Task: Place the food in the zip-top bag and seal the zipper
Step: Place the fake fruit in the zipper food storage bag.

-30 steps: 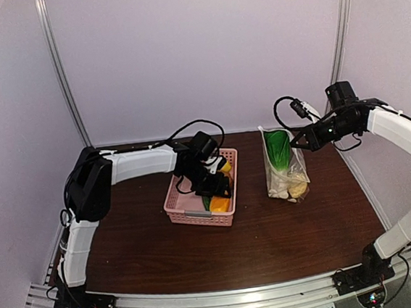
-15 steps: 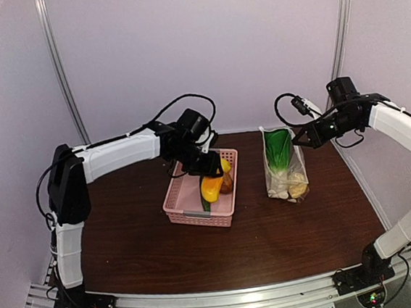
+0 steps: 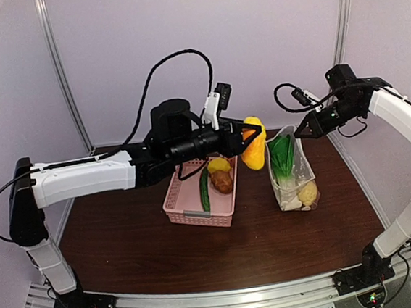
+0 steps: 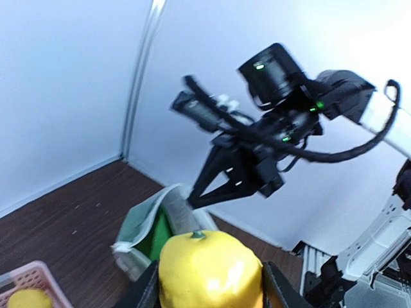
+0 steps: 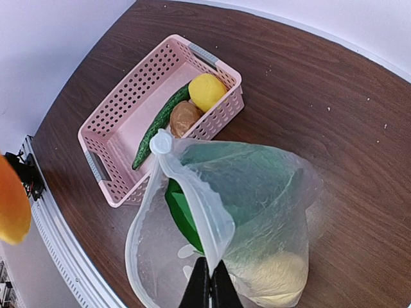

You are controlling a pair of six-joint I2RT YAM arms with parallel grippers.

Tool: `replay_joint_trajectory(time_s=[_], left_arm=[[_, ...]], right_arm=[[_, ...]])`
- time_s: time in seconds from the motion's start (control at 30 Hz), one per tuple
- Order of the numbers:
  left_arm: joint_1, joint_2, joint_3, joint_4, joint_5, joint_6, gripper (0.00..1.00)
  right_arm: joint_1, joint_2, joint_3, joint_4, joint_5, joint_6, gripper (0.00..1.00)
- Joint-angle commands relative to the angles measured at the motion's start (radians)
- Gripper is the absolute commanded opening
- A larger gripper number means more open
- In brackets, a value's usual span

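I should lower the pepper about 10 cm and move it about 9 cm to the right, to the bag's opening, before my left gripper releases it, since it hangs short of there and would fall on the brown table now.
My left gripper (image 3: 246, 141) is shut on a yellow-orange toy pepper (image 3: 253, 143), held in the air just left of the bag's mouth; it fills the bottom of the left wrist view (image 4: 210, 269). My right gripper (image 3: 302, 131) is shut on the mouth edge of the clear dotted zip-top bag (image 3: 292, 171) and holds it up and open (image 5: 221, 212). Inside the bag lie a green leafy vegetable (image 5: 186, 215) and a pale yellow piece (image 5: 273, 276). The zipper strip (image 5: 192, 192) runs along the pinched edge.
The pink lattice basket (image 3: 185, 210) stands left of the bag on the brown table and holds a long green cucumber (image 3: 204, 189), a yellow lemon (image 3: 219, 165) and a brown round piece (image 3: 223, 182). White walls close the back and sides.
My left gripper has lifted the yellow-orange pepper out of the basket and carried it right, toward the bag's mouth. My right gripper has raised the bag's edge a little.
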Motion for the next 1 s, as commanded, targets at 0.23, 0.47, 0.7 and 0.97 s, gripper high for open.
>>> replay_joint_trajectory(time_s=[0.23, 0.47, 0.7, 0.97], left_arm=[[-0.078, 0.330, 0.122, 0.581, -0.083, -0.088, 0.03], [-0.088, 0.483, 0.221, 0.536, -0.251, 0.019, 0.02], [-0.118, 0.473, 0.140, 0.496, -0.393, 0.089, 0.35], [-0.118, 0.239, 0.025, 0.474, -0.306, 0.132, 0.85]], right_arm=[[0.003, 0.002, 0.068, -0.021, -0.119, 0.091, 0.00], [-0.005, -0.009, 0.056, -0.009, -0.232, 0.129, 0.00], [-0.042, -0.018, 0.055, 0.033, -0.310, 0.165, 0.00], [-0.054, -0.016, 0.019, 0.070, -0.239, 0.149, 0.00]])
